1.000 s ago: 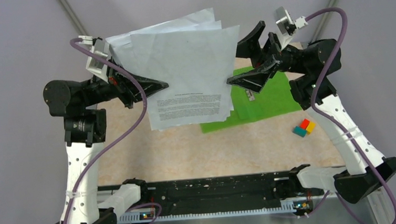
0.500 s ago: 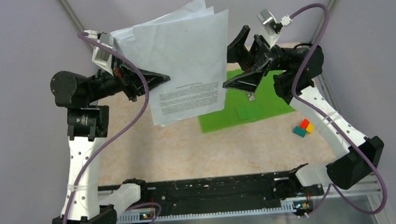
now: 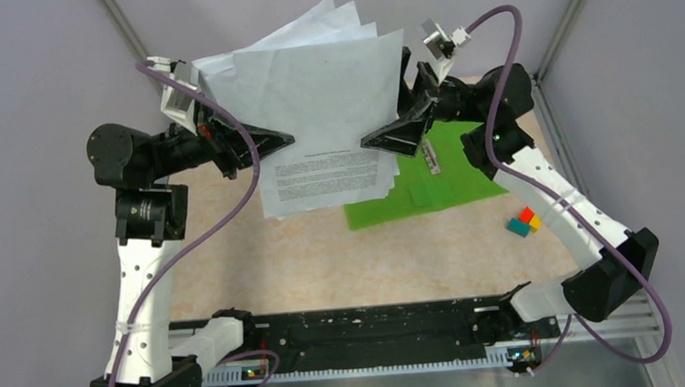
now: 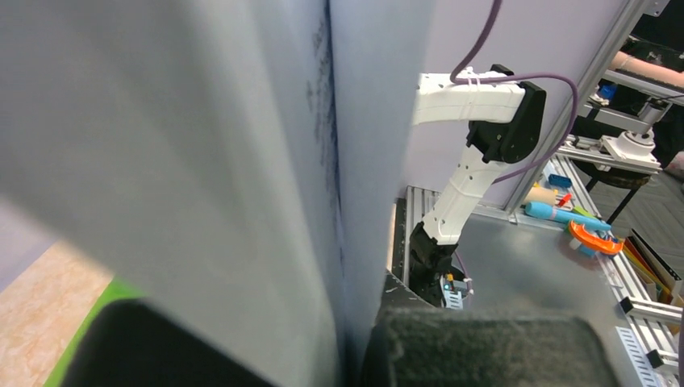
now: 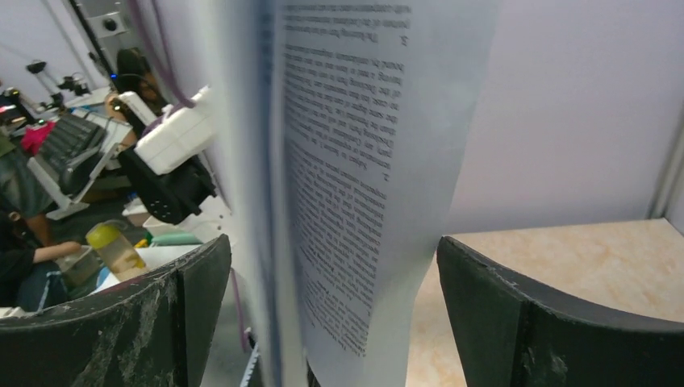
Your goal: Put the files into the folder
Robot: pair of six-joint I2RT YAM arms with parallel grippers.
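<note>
My right gripper closes on the stack's edge now, as its near finger reaches over the stack's edge [image 3: 390, 119] [image 5: 284, 294] and the other passes behind it.
A stack of white files [image 3: 314, 104] hangs upright in the air, the front sheet carrying a block of black print. My left gripper [image 3: 286, 143] is shut on the stack's left edge; in the left wrist view the sheets [image 4: 202, 161] fill the left and middle of the frame and run down between the pads [image 4: 484, 347]. My right gripper [image 3: 388, 108] is open and straddles the stack's right edge. In the right wrist view the printed sheets [image 5: 355, 161] hang between the two wide-apart fingers [image 5: 548, 322] without touching them. The green folder [image 3: 456, 172] lies flat on the table, below and behind the right gripper.
Small red, yellow and teal blocks [image 3: 526, 222] sit on the table to the right of the folder. A black rail [image 3: 366, 324] runs along the near edge between the arm bases. Metal frame posts [image 3: 572, 4] stand at the far corners.
The right gripper has moved left, and its open fingers now straddle the sheets' right edge. The left gripper holds the stack as before, and the sheets have fanned a little at the top.
</note>
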